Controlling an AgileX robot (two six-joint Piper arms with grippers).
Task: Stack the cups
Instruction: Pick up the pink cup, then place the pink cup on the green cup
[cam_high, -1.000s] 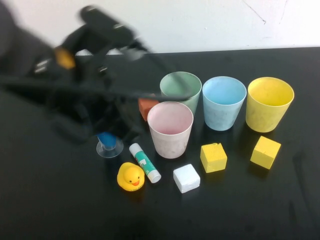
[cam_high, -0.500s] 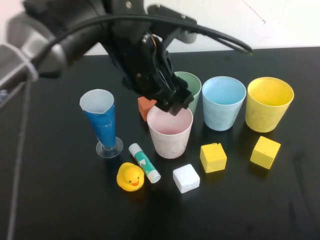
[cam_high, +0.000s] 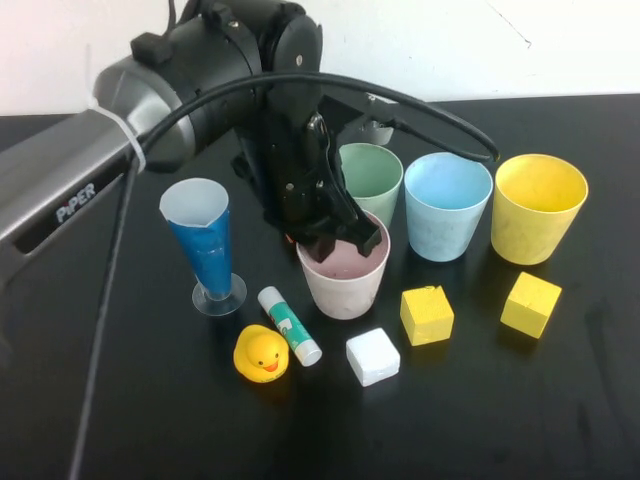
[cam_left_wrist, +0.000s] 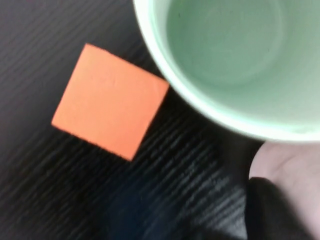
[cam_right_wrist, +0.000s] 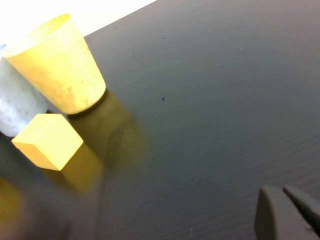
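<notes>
The pink cup's round body (cam_high: 345, 297) is too wide for my fingers to fit around. I need to grab the pink cup by its thin rim (cam_high: 384, 236) with my left gripper next.
Four cups stand on the black table: a pale pink cup (cam_high: 345, 285) in front, and behind it a pale green cup (cam_high: 375, 175), a light blue cup (cam_high: 445, 215) and a yellow cup (cam_high: 535, 215). My left gripper (cam_high: 338, 240) is low and closing on the pink cup's back rim, between the pink and green cups. In the left wrist view one dark finger (cam_left_wrist: 275, 210) sits against the pink cup (cam_left_wrist: 295, 165), below the green cup (cam_left_wrist: 225, 50). My right gripper (cam_right_wrist: 285, 200) is shut over bare table, away from the yellow cup (cam_right_wrist: 57, 65), and out of the high view.
A tall blue cone glass (cam_high: 205, 245) stands left of the pink cup. An orange block (cam_left_wrist: 110, 100) lies beside the green cup. A glue stick (cam_high: 290, 325), a rubber duck (cam_high: 262, 353), a white cube (cam_high: 373, 356) and two yellow cubes (cam_high: 427, 314) (cam_high: 530, 303) lie in front.
My left arm has swung in from the left and come down, so its gripper now sits at the pink cup's back rim. The cups have not moved.
</notes>
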